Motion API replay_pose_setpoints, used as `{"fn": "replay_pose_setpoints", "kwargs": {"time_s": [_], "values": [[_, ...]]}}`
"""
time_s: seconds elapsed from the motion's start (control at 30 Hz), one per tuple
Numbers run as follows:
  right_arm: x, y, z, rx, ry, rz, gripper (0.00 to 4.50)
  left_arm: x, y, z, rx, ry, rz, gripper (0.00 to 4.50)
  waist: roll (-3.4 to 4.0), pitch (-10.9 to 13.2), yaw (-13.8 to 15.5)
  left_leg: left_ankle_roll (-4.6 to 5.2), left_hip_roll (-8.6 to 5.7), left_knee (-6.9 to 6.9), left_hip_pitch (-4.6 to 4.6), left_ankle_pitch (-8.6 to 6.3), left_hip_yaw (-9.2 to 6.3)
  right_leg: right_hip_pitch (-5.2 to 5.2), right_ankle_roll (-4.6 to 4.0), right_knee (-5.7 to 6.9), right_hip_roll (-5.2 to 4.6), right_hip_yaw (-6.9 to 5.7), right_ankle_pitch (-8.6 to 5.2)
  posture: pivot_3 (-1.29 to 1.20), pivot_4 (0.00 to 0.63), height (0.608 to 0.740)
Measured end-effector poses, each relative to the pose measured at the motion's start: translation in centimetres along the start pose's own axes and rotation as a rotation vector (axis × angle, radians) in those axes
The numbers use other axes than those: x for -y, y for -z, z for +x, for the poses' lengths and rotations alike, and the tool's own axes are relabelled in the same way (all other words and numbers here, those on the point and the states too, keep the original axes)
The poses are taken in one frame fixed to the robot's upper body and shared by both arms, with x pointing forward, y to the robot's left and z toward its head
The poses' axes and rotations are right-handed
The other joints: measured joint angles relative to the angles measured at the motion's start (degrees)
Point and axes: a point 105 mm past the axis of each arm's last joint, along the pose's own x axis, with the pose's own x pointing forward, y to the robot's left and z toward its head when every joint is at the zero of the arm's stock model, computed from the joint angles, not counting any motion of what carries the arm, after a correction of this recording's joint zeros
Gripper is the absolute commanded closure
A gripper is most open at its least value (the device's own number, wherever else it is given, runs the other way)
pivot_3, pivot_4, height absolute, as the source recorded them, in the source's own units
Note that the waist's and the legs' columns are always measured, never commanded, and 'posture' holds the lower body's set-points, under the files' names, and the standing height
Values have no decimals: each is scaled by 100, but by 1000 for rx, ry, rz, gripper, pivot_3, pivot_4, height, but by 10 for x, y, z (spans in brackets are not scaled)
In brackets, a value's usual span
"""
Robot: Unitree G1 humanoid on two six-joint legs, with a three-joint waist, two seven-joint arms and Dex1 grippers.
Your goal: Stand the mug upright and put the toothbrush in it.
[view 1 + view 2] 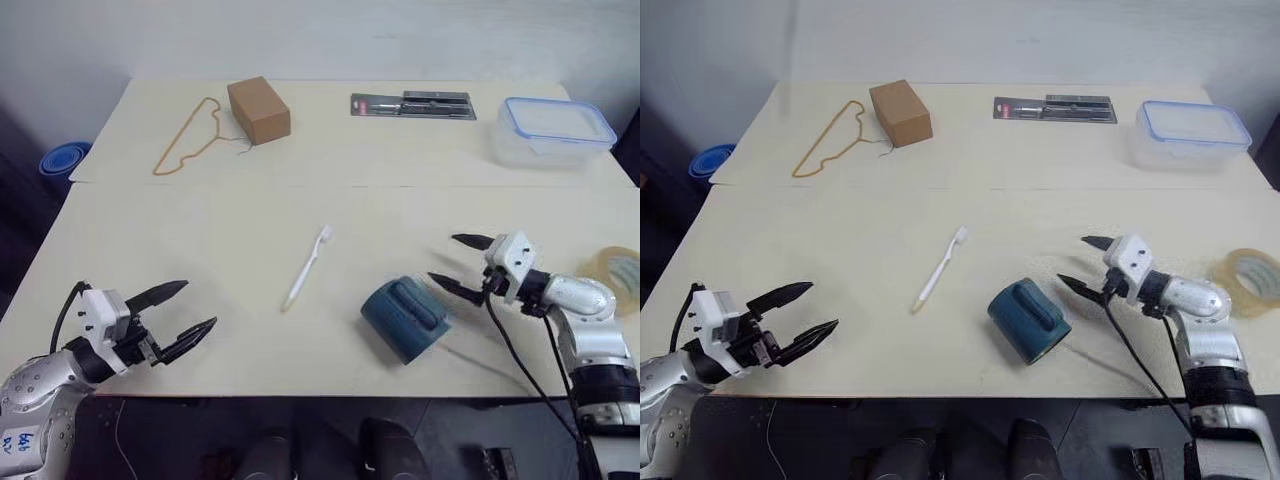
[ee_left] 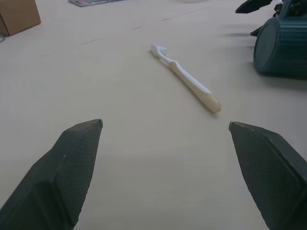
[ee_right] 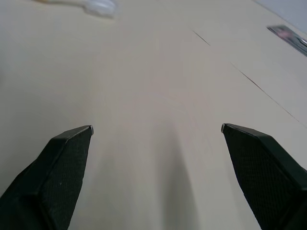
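My right gripper is going to grab the mug next, to stand it upright for the toothbrush (image 1: 307, 268), and it will hold the mug by its handle (image 1: 418, 304).
The dark teal mug (image 1: 405, 318) lies on its side near the table's front, right of centre, with its handle turned upward. Its flat end (image 2: 283, 48) faces my left gripper. The white toothbrush (image 1: 307, 268) lies flat on the table just left of the mug, head pointing away from me, and also appears in the left wrist view (image 2: 184, 79). My right gripper (image 1: 443, 257) is open just right of the mug, apart from it and holding nothing. My left gripper (image 1: 200, 304) is open and empty at the front left edge, pointing toward the toothbrush.
A cardboard box (image 1: 258, 110) and a tan clothes hanger (image 1: 190, 135) lie at the back left. A packaged tool (image 1: 412, 105) and a clear lidded container (image 1: 555, 130) sit at the back right. A tape roll (image 1: 615, 275) lies beside my right arm.
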Motion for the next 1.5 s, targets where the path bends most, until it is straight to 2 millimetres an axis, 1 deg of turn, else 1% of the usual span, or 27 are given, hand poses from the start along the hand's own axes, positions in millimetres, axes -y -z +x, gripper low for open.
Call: {"fn": "replay_pose_setpoints", "kwargs": {"time_s": [0.07,0.13,0.23,0.3,0.37,0.47,0.53,0.67,0.77,0.93,1.0,1.17,1.23,1.37,1.43,1.5], "values": [[11,-1,-9,7,30,-5,30,1,0,1,1,5,-2,0,0,0,0,0,3,-2,0,0,0,0,0,-1,4,-1,0,0,150,740],[14,-5,-17,19,16,-34,30,2,1,3,-1,11,-8,0,0,0,1,0,4,-2,0,0,1,0,0,-3,4,-2,0,0,150,740],[14,-10,-34,6,-75,-154,30,4,2,5,-1,19,-10,0,0,0,16,0,2,-1,-1,0,3,2,1,-6,2,-2,0,0,150,740],[19,-14,-46,-12,-118,-241,30,4,2,5,-2,18,-11,0,0,1,7,0,2,1,0,0,5,4,1,-7,2,-1,0,0,150,740],[24,-23,-52,-5,-139,-314,30,4,1,5,0,19,-10,0,0,1,2,0,7,1,3,0,6,5,1,-7,5,-2,1,0,150,740],[26,-35,-57,10,-186,-457,30,4,0,7,6,31,-5,0,0,1,-4,-1,11,0,4,-1,6,5,1,-7,8,-4,0,0,150,740],[17,-33,-59,0,-260,-544,30,4,1,8,7,34,-6,0,0,1,-2,-1,10,1,4,-1,7,6,1,-7,6,-4,0,0,150,740],[-3,-22,-54,-34,-430,-636,30,3,0,12,18,46,3,0,0,3,-3,-1,9,6,4,0,9,7,1,-6,4,-3,0,0,150,740],[-1,-22,-49,-53,-484,-687,30,1,3,13,15,46,-4,0,0,3,-4,-1,10,9,4,0,8,8,1,-5,5,-3,0,0,150,740],[4,-18,-48,-138,-577,-713,30,2,4,15,16,62,-4,0,0,3,9,-1,10,10,2,-1,2,8,1,-7,2,-6,0,0,150,740],[0,-14,-44,-157,-630,-718,30,0,6,15,17,60,-7,0,0,3,-8,-1,11,10,3,-1,2,8,1,-7,4,-7,0,0,150,740],[-17,-5,-35,-205,-819,-735,30,-1,9,15,25,64,-9,0,2,4,-23,-2,13,11,2,-1,1,6,1,-5,3,-9,0,0,150,740],[-19,-7,-30,-224,-874,-753,30,-2,12,14,19,59,-21,0,2,4,-28,-2,14,12,2,-1,1,6,1,-5,4,-9,0,0,150,740],[-19,-11,-19,-257,-942,-778,30,-1,12,15,28,63,-17,0,2,4,-36,-5,15,15,1,-2,-2,6,0,-6,3,-10,0,0,150,740],[-22,-15,-11,-251,-975,-802,405,0,12,16,34,65,-19,0,2,4,-49,-6,17,15,1,-3,-4,6,0,-6,4,-12,0,0,150,740],[-24,-15,-9,-257,-1006,-813,967,0,12,17,37,59,-23,0,2,4,-48,-6,17,15,1,-3,-8,6,0,-5,3,-15,0,0,150,740]]}}
